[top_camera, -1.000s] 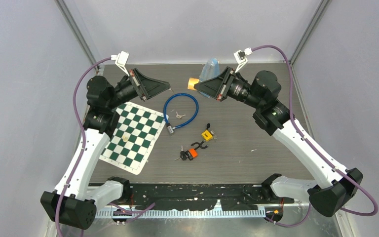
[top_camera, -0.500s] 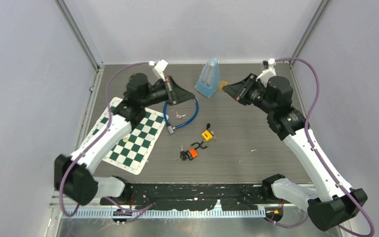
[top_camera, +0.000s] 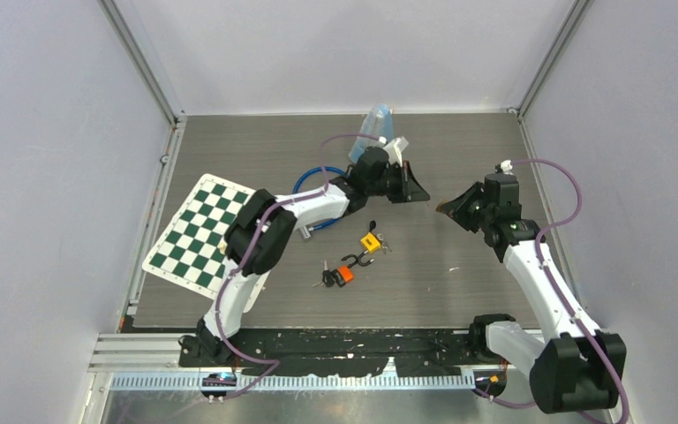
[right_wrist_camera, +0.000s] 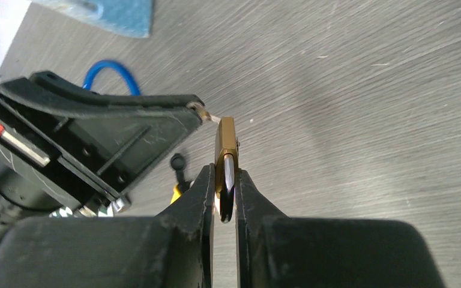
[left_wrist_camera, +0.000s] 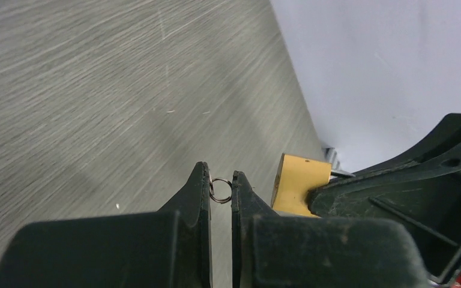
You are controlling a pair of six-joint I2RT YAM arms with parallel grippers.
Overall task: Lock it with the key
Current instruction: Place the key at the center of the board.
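Note:
My left gripper holds the key and needs to lower it about 7 cm and move it about 3 cm to the right before letting go: the key's tip is only beside the padlock's top corner, so the key would fall if I opened now.
My right gripper (right_wrist_camera: 223, 180) is shut on a brass padlock (right_wrist_camera: 225, 147) and holds it edge-on above the table; the gripper also shows in the top view (top_camera: 444, 210). My left gripper (left_wrist_camera: 220, 180) is shut on a key, of which only the ring (left_wrist_camera: 220, 191) shows between the fingertips. In the right wrist view the key's silver tip (right_wrist_camera: 207, 116) sticks out of the left gripper (right_wrist_camera: 197, 108), close to the padlock's top corner. The padlock (left_wrist_camera: 300, 191) sits just right of the left fingers. In the top view the left gripper (top_camera: 420, 196) faces the right one mid-table.
A blue cable lock (top_camera: 313, 180) lies behind the left arm. A yellow padlock (top_camera: 370, 241) and an orange padlock (top_camera: 344, 274) with keys lie mid-table. A chessboard mat (top_camera: 196, 237) lies at the left. A blue object (top_camera: 376, 122) stands at the back.
Both grippers have swung from the back of the table toward the middle and now meet tip to tip. The chessboard mat sits where it was.

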